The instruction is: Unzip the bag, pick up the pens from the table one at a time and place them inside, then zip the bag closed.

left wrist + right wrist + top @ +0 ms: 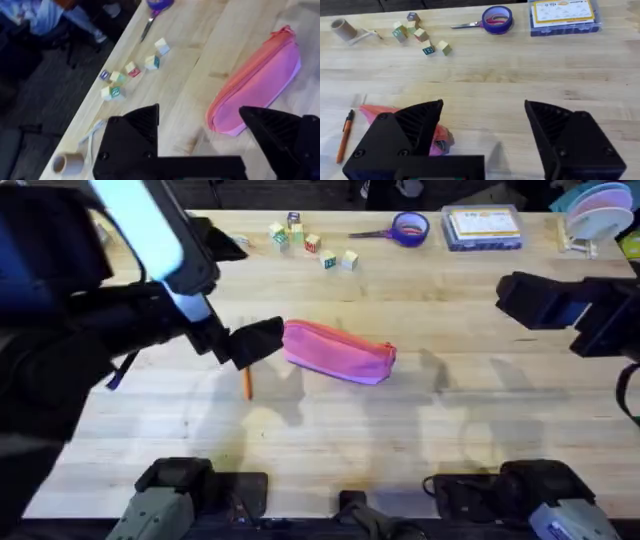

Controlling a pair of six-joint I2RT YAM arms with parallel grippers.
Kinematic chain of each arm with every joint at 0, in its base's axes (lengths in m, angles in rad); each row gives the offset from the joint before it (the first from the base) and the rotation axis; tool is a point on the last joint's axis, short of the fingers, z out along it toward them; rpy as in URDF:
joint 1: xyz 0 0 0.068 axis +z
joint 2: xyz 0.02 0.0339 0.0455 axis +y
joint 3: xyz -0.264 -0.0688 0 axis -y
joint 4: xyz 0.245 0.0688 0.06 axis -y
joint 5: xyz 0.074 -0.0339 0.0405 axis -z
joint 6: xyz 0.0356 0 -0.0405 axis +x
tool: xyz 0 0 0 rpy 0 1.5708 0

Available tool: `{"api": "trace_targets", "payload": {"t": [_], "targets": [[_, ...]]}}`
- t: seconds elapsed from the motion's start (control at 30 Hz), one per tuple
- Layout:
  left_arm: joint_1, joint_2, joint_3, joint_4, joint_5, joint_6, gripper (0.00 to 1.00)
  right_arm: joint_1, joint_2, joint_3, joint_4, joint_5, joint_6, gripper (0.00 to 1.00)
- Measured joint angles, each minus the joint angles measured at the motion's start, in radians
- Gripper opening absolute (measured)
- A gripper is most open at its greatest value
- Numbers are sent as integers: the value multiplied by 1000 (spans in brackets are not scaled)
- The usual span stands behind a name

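Observation:
My left gripper grabs the pink bag by the end beside the orange pen next, which leaves the red zip tab (389, 348) free to pull.
The pink bag (340, 352) lies lengthwise near the middle of the table (400, 430), and its zip looks closed in the left wrist view. One orange pen (247, 383) lies on the wood just off the bag's left end. My left gripper (258, 342) hovers at that left end, above the pen, its black fingers open and holding nothing. In the left wrist view the bag (260, 82) sits just beyond my open left gripper (200, 125). My right gripper (512, 295) hangs open at the far right, well away from the bag. The right wrist view shows my right gripper (482, 110), the bag (440, 136) and the pen (345, 136).
Small letter blocks (310, 242), purple-handled scissors (395, 228) and a clear plastic box (483, 227) line the table's far edge. Coloured plates (597, 205) stand at the far right corner. A cardboard tape core (67, 162) lies near the far left edge.

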Motion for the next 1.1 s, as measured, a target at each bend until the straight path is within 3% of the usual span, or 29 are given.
{"api": "trace_targets", "payload": {"t": [0.1,0.2,0.33,0.6,1.1], "targets": [[0,65,0,35,61,70,992,0,0,0,0,0,0,997],[0,250,0,91,169,184,991,0,0,0,0,0,0,997],[11,411,0,89,213,243,992,0,0,0,0,0,0,997],[11,512,0,74,239,254,993,0,0,0,-1,0,2,997],[13,541,0,29,235,256,993,3,0,1,-1,-4,3,998]]}}
